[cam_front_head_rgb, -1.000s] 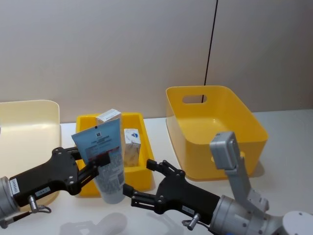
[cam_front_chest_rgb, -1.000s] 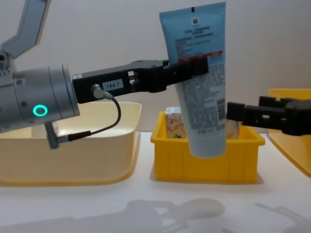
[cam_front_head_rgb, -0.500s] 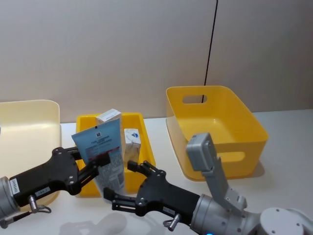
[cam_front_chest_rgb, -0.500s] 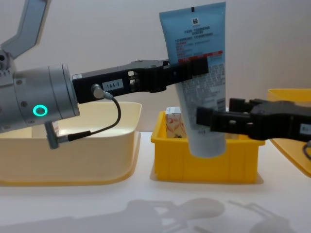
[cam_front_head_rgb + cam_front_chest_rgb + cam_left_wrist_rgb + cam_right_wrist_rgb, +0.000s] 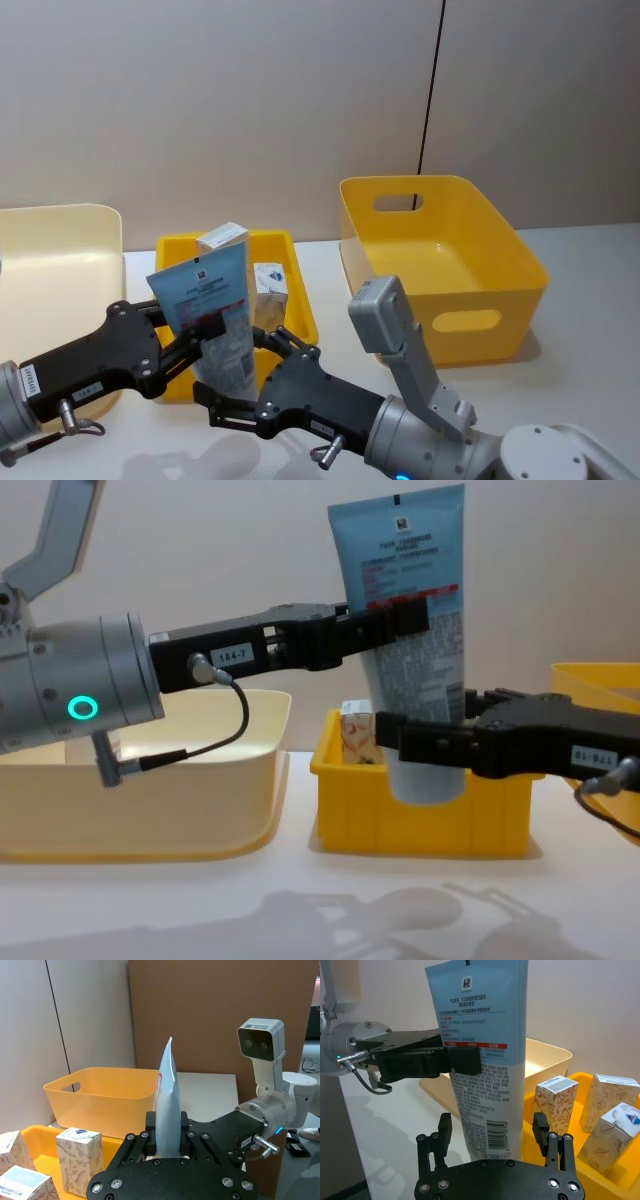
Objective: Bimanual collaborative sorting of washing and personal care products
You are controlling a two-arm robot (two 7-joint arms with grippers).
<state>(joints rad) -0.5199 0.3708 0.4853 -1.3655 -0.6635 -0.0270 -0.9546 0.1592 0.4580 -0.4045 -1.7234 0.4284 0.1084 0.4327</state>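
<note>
The right gripper grabs the light-blue squeeze tube [image 5: 212, 296] by its lower end [image 5: 229, 368] next, since my left gripper's fingers already cover the middle of the tube.
A light-blue squeeze tube [image 5: 212, 296] [image 5: 408, 570] [image 5: 481, 1035] stands upright in the air, cap end down, in front of the small yellow bin [image 5: 306, 312]. My left gripper [image 5: 205, 328] [image 5: 398, 620] [image 5: 167, 1132] is shut on its middle from the left. The right gripper [image 5: 236, 374] [image 5: 422, 742] [image 5: 492, 1130] is open, one finger on each side of the tube's lower part, not closed on it. Small patterned cartons [image 5: 268, 282] [image 5: 555, 1097] [image 5: 79, 1160] stand upright inside the small bin.
A large yellow bin with handle slots [image 5: 522, 252] sits at the right. A cream bin [image 5: 60, 250] [image 5: 150, 825] sits at the left. The white table in front of the bins is bare. A pale grey wall stands behind.
The right gripper has moved left from beside the small bin until its open fingers straddle the tube's lower part. The left gripper and the tube have held still.
</note>
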